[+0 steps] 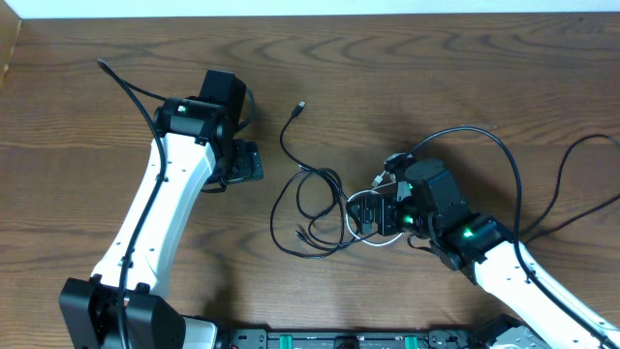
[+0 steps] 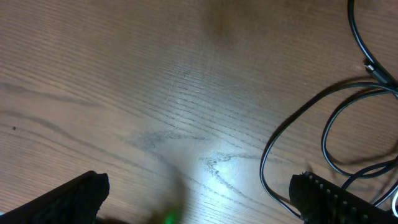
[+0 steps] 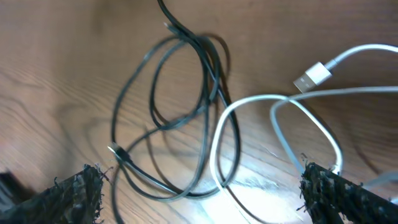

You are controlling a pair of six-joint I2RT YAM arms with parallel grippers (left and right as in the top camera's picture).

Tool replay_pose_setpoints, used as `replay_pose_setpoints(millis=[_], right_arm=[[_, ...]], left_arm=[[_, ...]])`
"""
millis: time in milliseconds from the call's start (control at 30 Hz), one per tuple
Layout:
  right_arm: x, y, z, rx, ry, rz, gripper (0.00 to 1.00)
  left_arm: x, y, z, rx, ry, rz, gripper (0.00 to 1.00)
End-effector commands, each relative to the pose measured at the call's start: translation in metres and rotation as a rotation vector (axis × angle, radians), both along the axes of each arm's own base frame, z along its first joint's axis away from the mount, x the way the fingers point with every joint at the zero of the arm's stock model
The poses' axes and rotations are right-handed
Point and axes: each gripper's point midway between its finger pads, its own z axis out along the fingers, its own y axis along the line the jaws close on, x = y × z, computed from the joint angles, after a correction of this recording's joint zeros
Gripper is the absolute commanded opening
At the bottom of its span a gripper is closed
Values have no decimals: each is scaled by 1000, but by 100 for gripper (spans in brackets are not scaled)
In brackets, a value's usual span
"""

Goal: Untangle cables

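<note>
The robot's right gripper should untangle the white cable from the black cable. It should grab only the white cable, by its loop, and leave the white cable's USB plug loose.
The black cable point(image 1: 308, 199) lies in loose loops at the table's middle, and one small plug end point(image 1: 302, 105) reaches toward the far side. The white cable point(image 1: 360, 236) loops across it, partly under my right gripper point(image 1: 374, 215). From the right wrist, the black cable point(image 3: 180, 106) and white cable point(image 3: 280, 106) cross between my right gripper's point(image 3: 205, 196) open fingers, and a white USB plug point(image 3: 311, 76) lies loose. My left gripper point(image 1: 244, 161) hovers left of the tangle. It point(image 2: 199, 199) is open over bare wood, with the black cable point(image 2: 298, 124) by its right finger.
Thick black arm cables point(image 1: 513, 174) arc over the table behind the right arm, and another point(image 1: 126, 82) trails behind the left arm. The table's far edge point(image 1: 310, 12) runs along the top. The robot base rail point(image 1: 339, 339) sits at the near edge.
</note>
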Motion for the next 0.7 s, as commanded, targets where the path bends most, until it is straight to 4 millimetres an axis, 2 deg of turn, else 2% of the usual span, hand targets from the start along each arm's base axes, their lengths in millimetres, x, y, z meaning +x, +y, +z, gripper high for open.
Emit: replay_pose_setpoints(millis=[0, 233, 533, 667], right_arm=[[1, -12, -4, -91, -44, 28, 99], [-2, -40, -22, -246, -22, -25, 99], [-6, -43, -25, -279, -23, 20, 99], [-18, -47, -34, -302, 41, 24, 91]], left_arm=[[3, 3, 4, 6, -17, 14, 98], [3, 3, 4, 5, -17, 15, 98], [3, 3, 4, 6, -17, 15, 98], [3, 3, 4, 6, -17, 15, 98]])
